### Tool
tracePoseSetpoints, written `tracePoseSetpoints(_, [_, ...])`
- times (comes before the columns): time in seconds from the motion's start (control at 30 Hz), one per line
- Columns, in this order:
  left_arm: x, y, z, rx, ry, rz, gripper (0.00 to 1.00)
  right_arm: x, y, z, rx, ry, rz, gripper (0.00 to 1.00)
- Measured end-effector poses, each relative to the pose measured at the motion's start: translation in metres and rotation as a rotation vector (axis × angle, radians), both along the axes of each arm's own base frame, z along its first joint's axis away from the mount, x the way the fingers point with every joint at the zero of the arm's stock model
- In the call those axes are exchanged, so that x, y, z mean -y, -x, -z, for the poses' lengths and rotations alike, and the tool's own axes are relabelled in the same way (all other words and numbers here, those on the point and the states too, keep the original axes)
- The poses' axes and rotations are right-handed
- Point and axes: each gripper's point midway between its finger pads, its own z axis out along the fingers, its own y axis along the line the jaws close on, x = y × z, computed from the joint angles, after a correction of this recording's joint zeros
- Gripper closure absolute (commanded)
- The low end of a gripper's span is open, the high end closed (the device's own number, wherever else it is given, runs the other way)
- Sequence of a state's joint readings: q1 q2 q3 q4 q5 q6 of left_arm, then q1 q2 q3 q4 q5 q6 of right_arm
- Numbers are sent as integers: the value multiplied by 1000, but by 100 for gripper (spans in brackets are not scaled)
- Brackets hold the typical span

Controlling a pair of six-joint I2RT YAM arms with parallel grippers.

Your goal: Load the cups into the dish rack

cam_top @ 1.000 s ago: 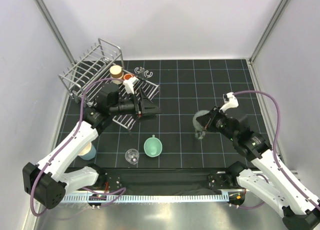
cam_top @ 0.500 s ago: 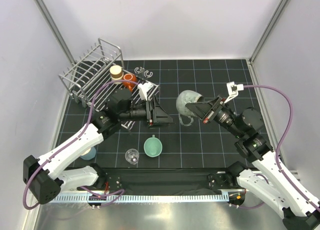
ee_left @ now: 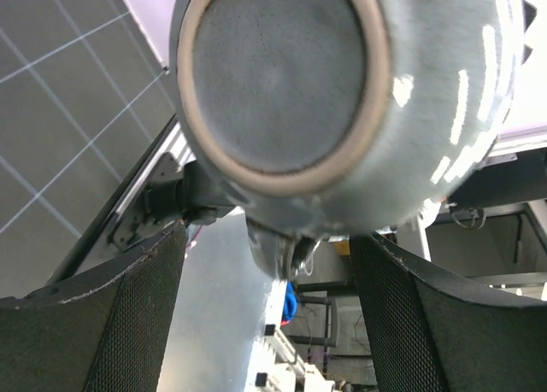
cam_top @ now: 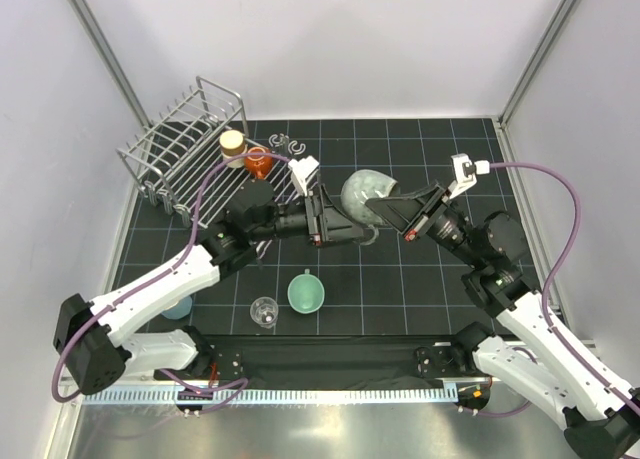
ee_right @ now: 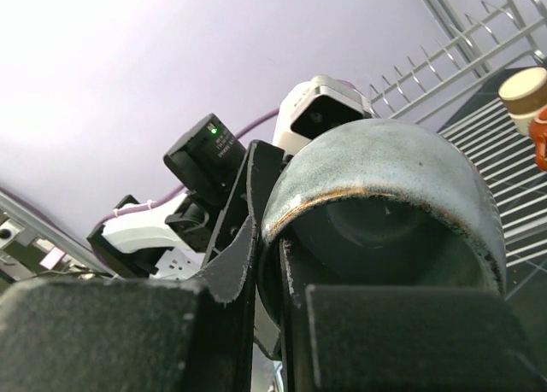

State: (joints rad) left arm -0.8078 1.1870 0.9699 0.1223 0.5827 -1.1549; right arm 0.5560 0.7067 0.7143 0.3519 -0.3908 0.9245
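Observation:
The left gripper grips the grey mug by its handle point(cam_top: 371, 236) next, its base facing me, which leaves the mug's rim free to load upside down onto the dish rack point(cam_top: 180, 139).
My right gripper point(cam_top: 388, 208) is shut on the rim of the grey mug point(cam_top: 362, 191), one finger inside and one outside point(ee_right: 272, 230), and holds it in the air over the middle of the mat. My left gripper point(cam_top: 350, 229) is open. Its fingers point(ee_left: 94, 324) stand on either side just below the mug's base point(ee_left: 282, 76); I cannot tell whether they touch it. The orange-red cup point(cam_top: 257, 162) and beige cup point(cam_top: 232, 142) sit on the dish rack point(cam_top: 180, 139). The mint green cup point(cam_top: 306, 292), clear glass point(cam_top: 264, 311) and light blue cup point(cam_top: 178, 305) stand on the mat near the front.
Small grey clips point(cam_top: 285, 141) lie on the mat right of the rack. The rack's flat wire tray point(cam_top: 300, 184) reaches toward the centre, under my left arm. The enclosure walls stand close on both sides and at the back.
My right gripper lifted the grey mug off the mat and carried it left to the centre. My left arm swung from the rack rightward and its open fingers came up to the mug.

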Motion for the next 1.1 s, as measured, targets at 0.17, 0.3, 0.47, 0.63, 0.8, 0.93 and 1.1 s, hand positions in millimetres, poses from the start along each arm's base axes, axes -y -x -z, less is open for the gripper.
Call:
tracePoseSetpoints(0.17, [10, 2, -2, 19, 42, -9, 26, -1, 2, 2, 12, -33, -16, 96])
tracePoseSetpoints(0.3, [14, 0, -10, 40, 73, -30, 34, -2, 1, 7, 6, -34, -21, 96])
tracePoseSetpoints(0.47, [18, -4, -10, 29, 90, -50, 57, 1, 1, 8, 22, -50, -9, 96])
tracePoseSetpoints(0.63, [19, -2, -2, 8, 89, -47, 94, 8, -1, 9, 19, -86, 27, 96])
tracePoseSetpoints(0.8, [20, -7, -2, 10, 89, -67, 100, 10, 2, 5, 45, -95, 27, 96])
tracePoseSetpoints(0.93, [19, -5, 0, 27, 81, -63, 100, 13, 6, 8, 38, -82, 32, 79])
tracePoseSetpoints(1.1, [10, -2, 13, 63, 2, -82, 100, 20, 8, 28, 0, 30, 86, 55])
